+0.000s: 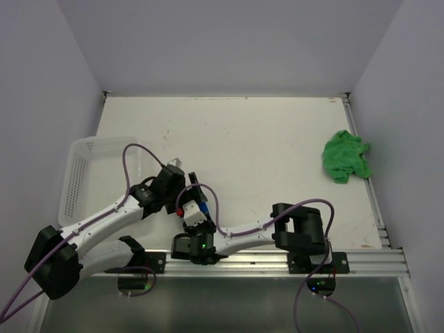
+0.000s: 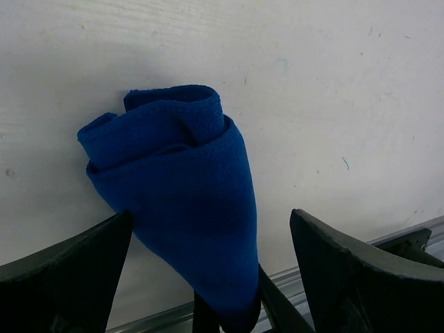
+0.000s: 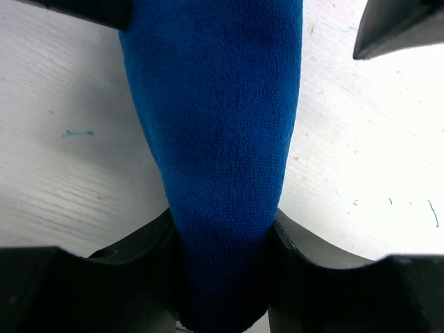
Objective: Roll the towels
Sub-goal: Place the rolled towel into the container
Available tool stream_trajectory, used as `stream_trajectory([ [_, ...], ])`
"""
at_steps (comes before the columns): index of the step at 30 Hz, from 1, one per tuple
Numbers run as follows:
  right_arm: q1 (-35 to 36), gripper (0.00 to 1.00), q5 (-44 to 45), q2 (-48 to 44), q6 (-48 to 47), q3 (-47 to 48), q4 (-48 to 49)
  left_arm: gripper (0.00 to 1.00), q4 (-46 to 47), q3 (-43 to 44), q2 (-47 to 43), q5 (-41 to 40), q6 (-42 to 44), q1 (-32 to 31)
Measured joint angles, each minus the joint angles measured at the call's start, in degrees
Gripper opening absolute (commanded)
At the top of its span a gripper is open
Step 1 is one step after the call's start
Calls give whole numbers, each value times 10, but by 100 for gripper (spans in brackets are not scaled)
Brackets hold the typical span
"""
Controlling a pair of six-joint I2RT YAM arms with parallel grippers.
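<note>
The left gripper isn't ready to close on the blue towel yet. Its fingers are still above the roll, so it needs to go lower first.
The blue towel [image 2: 173,187] is rolled into a loose bundle that narrows toward one end. My right gripper [image 3: 222,232] is shut on the narrow end of the blue towel [image 3: 215,125]. My left gripper [image 2: 208,222] is open, with one finger on each side of the roll and not pressing it. In the top view both grippers meet near the table's front edge, the left gripper [image 1: 186,186] just behind the right gripper [image 1: 198,216], with a bit of the blue towel [image 1: 203,207] showing between them. The green towel [image 1: 345,157] lies crumpled at the far right.
A white mesh basket [image 1: 83,173] stands at the table's left edge, beside the left arm. A metal rail [image 1: 361,260] runs along the front edge, and another down the right edge near the green towel. Grey walls enclose the table on three sides.
</note>
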Motion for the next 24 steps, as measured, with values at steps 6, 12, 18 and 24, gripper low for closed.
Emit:
stream_trajectory([
  [6,7,34,23,23,0,23,-21,100,0,0,14,1,-8,-17],
  [12,7,34,41,44,8,50,-43,100,-21,-2,8,-5,-9,-23],
  [18,10,34,59,56,9,57,-45,100,-40,-16,-16,-7,-13,-24],
  [24,11,34,66,60,10,59,-45,100,-41,-25,-21,-3,-14,-26],
])
